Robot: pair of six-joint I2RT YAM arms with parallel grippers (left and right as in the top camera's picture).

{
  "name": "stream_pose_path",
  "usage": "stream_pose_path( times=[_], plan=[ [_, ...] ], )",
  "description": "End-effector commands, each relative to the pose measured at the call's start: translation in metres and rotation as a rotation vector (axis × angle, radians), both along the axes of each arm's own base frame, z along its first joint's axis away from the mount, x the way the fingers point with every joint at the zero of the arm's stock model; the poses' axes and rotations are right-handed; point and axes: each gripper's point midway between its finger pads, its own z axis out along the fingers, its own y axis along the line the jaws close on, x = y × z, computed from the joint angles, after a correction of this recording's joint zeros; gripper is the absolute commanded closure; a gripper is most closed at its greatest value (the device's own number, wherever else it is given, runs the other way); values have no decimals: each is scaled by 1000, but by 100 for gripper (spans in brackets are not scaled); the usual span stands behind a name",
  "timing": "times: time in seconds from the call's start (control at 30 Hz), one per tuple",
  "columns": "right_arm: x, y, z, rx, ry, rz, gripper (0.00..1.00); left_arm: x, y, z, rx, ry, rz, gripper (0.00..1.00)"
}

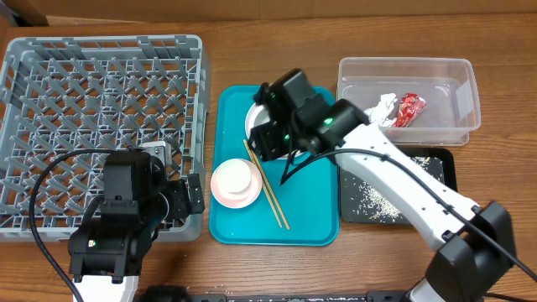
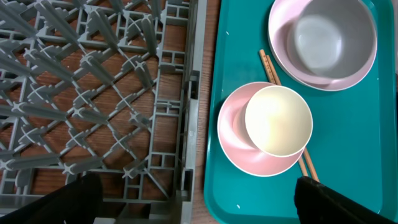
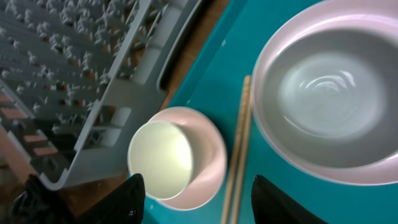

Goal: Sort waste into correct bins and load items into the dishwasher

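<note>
I should pinch the small white cup's rim (image 1: 250,174) (image 3: 191,154) with my right gripper on the chopsticks side. The cup's far side then stays free for handing it over to my left gripper.
On the teal tray (image 1: 302,218) a small white cup (image 1: 235,176) sits in the pale pink bowl (image 1: 226,195). The wooden chopsticks (image 1: 268,189) lie beside it. The grey bowl (image 3: 329,93) rests on a pale pink plate. My right gripper (image 3: 211,205) is open and empty above the chopsticks and pink bowl (image 3: 208,155). My left gripper (image 2: 199,208) is open and empty over the edge of the grey dish rack (image 1: 101,75) and the tray. The red wrapper (image 1: 411,107) and white tissue (image 1: 384,107) lie in the clear tub (image 1: 461,84). Rice grains (image 1: 373,200) lie on the black tray (image 1: 440,168). No brown scrap shows.
The right arm (image 1: 394,180) reaches across the black tray to the teal tray. The left arm (image 1: 117,226) stands over the rack's front right corner. The rack holds no dishes. Wooden table (image 1: 277,50) shows around everything.
</note>
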Motion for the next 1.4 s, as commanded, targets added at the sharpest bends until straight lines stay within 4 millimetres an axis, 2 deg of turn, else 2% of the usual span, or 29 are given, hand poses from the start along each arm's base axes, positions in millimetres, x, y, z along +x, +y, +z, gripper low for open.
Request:
stream_pose_path(
  times=[0.0,0.07,0.13,0.17,0.27,0.4,0.43,0.57,0.67,0.8,0.97,1.0,1.07,1.17,1.27,1.37],
  plan=[
    [-26,12,-32,-38,103,26,44,3,0,9,-6,-25,14,0],
    [-34,16,-46,-62,133,34,47,3,0,9,-6,-25,14,0],
    [-37,16,-55,-85,154,9,50,3,0,9,-6,-25,14,0],
    [-39,16,-63,-105,165,6,55,3,0,9,-6,-25,14,0],
    [-44,15,-75,-125,189,-2,58,3,0,9,-6,-25,14,0],
    [-50,12,-98,-160,244,-29,67,3,0,9,-6,-25,14,0],
    [-50,12,-101,-165,249,-29,68,3,0,9,-6,-25,14,0],
    [-48,14,-101,-158,241,-29,87,3,0,9,-6,-24,14,0],
    [-43,15,-97,-146,231,-34,96,3,0,9,-7,-24,13,0],
    [-24,8,-65,-110,201,-74,96,3,-1,9,-9,-24,12,0],
    [8,-15,-1,-18,120,-159,96,6,-11,11,-60,-35,-22,0],
    [16,-23,15,18,100,-180,96,8,-18,13,-93,-41,-42,0],
    [25,-39,35,71,88,-233,96,11,-33,17,-169,-50,-90,0],
    [38,-65,57,158,110,-310,96,20,-58,24,-288,-69,-184,0],
    [38,-71,73,297,200,-275,96,31,-87,36,-432,-96,-306,0],
    [29,-69,91,452,297,-177,96,43,-112,49,-556,-133,-437,0]
  ],
)
